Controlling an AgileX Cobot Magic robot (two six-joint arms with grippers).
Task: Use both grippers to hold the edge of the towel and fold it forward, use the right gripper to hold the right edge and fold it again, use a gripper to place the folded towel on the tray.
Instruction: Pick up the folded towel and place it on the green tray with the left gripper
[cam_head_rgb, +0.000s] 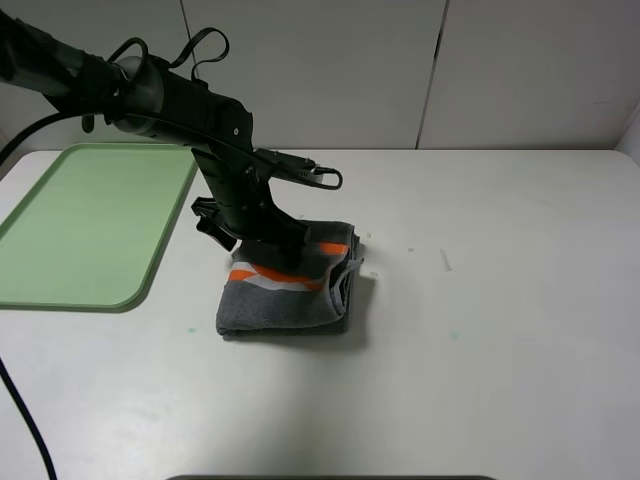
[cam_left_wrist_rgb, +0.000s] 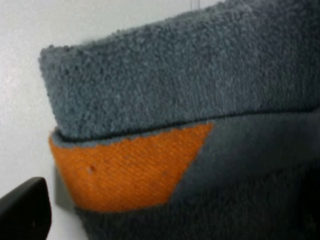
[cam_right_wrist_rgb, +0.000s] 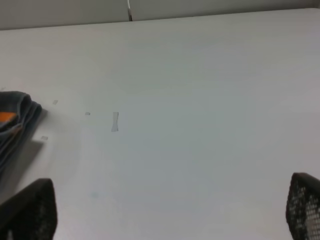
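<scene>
My left gripper closes on the towel's folded edge (cam_left_wrist_rgb: 125, 165) next, since the fingers are beside that edge and closing now would catch it.
The dark grey towel (cam_head_rgb: 285, 300) lies folded into a small stack on the white table, with its orange and white stripes on top. My left gripper (cam_head_rgb: 272, 248) is pressed down on the towel's far side, jaws apart. In the left wrist view the towel (cam_left_wrist_rgb: 175, 90) fills the picture, and one black fingertip (cam_left_wrist_rgb: 22, 210) shows beside its folded edge. The pale green tray (cam_head_rgb: 90, 220) sits at the left, with nothing on it. My right gripper (cam_right_wrist_rgb: 170, 215) is open and empty over bare table, and it does not show in the exterior high view. The towel's corner (cam_right_wrist_rgb: 17, 115) is off to its side.
The white table (cam_head_rgb: 500, 300) stretches to the right of the towel, with a few faint marks (cam_right_wrist_rgb: 115, 121) on it. A white panelled wall (cam_head_rgb: 400, 70) stands behind the table. A black cable (cam_head_rgb: 25, 420) hangs at the front left.
</scene>
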